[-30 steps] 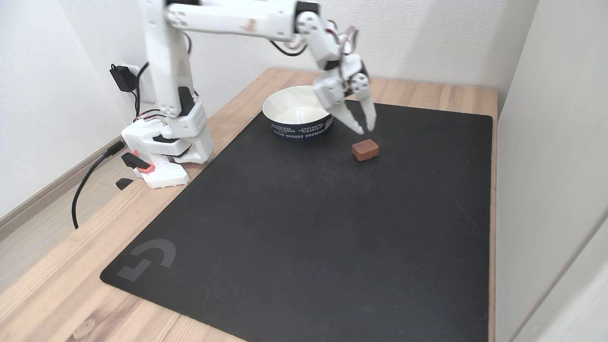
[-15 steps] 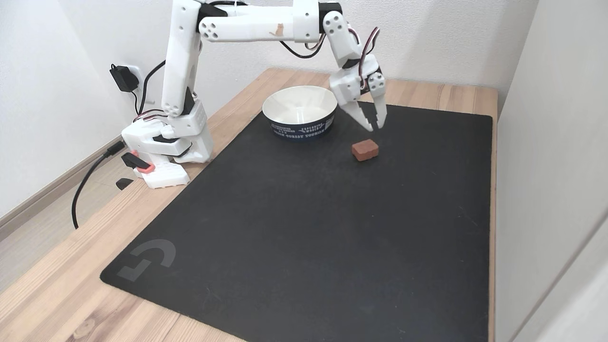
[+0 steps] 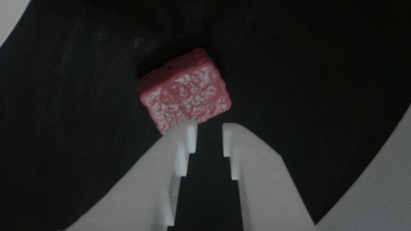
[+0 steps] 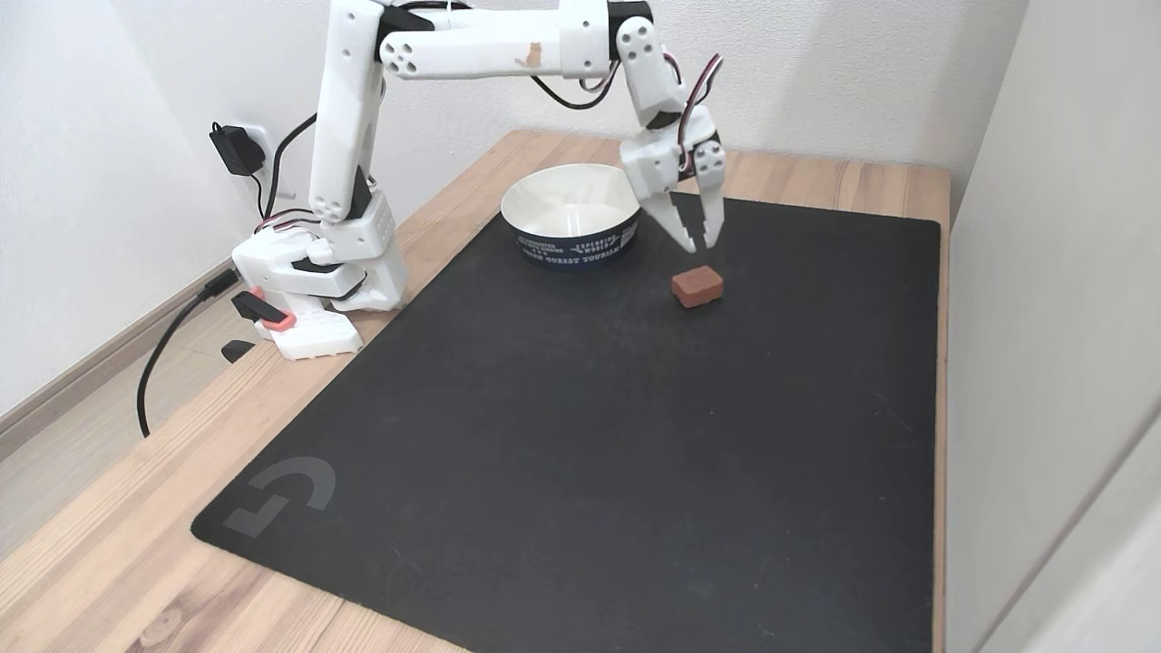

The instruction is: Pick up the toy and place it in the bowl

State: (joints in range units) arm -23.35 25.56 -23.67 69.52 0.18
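My gripper will next grab the toy by its short ends, beside its side with the small hole, to put it in the bowl.
The toy, a small dark-red block, lies on the black mat to the right of the bowl in the fixed view. The bowl is white inside with a dark blue lettered band. My white gripper hangs a little above and behind the toy, fingers pointing down. Its jaws stand slightly apart with nothing between them. In the other view the toy shows its bumpy, white-flecked face just beyond my gripper, and the left fingertip overlaps the toy's near edge.
The black mat covers most of the wooden table. The arm's base stands at the left with cables running to a wall socket. A pale wall panel rises along the table's right edge.
The gripper swung right away from the bowl's rim, then came slightly back left. It now hangs over the toy. The toy and the bowl have not moved.
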